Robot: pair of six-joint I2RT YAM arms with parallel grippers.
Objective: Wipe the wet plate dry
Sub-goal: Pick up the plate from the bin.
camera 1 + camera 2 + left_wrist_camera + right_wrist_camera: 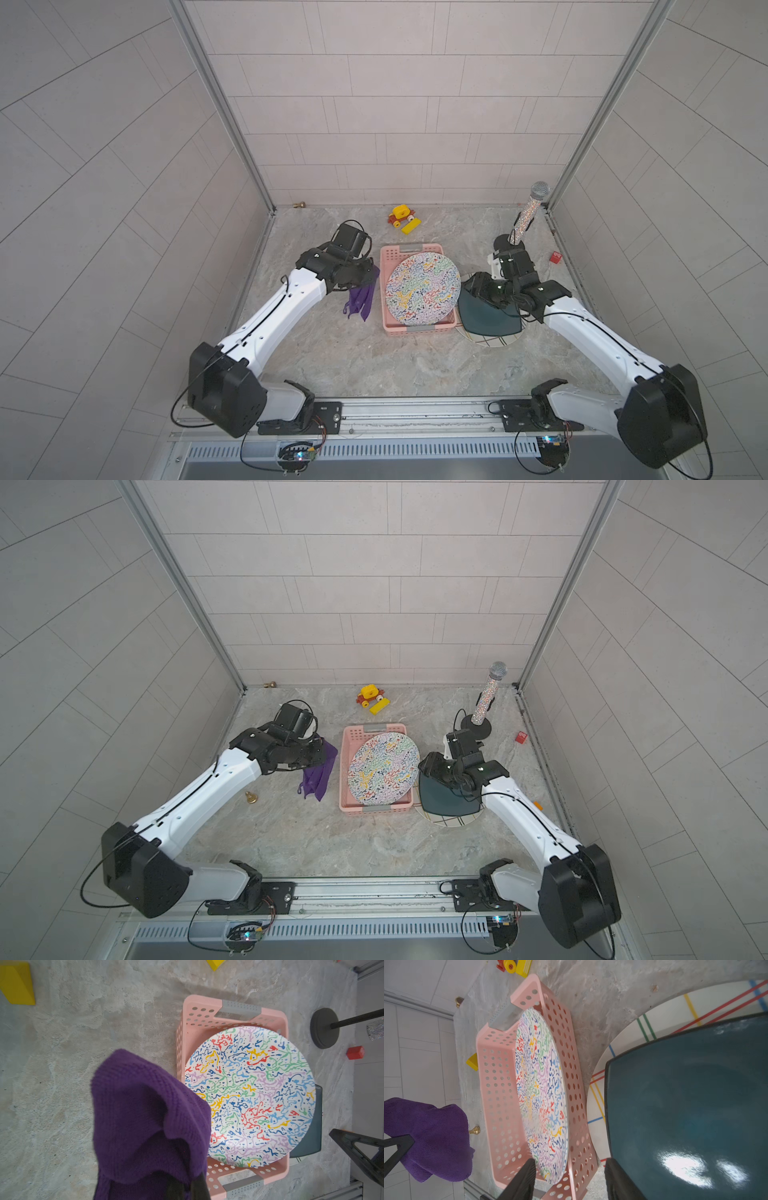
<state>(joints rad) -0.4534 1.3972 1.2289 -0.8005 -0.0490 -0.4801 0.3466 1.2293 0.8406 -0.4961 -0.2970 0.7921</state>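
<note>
My right gripper pinches the plate's rim next at the part resting on the basket's side, and both sides of the plate stay free to wipe dry.
A round plate (pixel 422 289) (pixel 382 769) with a many-coloured squiggle pattern leans tilted inside a pink perforated basket (pixel 411 249) (pixel 374 728), its right edge resting on the basket's right wall. My left gripper (pixel 368 270) (pixel 187 1188) hovers just left of the basket, shut on a purple cloth (pixel 359 301) (pixel 145 1115) that hangs from it and hides its fingers. My right gripper (pixel 467 286) (pixel 569 1180) is open at the plate's right edge. Its fingers (pixel 521 1180) stand apart on either side of the basket wall and plate (pixel 542 1088) rim, touching neither.
A dark teal square plate (pixel 490 320) (pixel 685 1095) lies on a white striped plate (pixel 494 341) right of the basket, under my right arm. A glittery microphone on a stand (pixel 528 214), a yellow toy (pixel 401 216), a red cube (pixel 555 257) and a brass knob (pixel 250 798) stand around.
</note>
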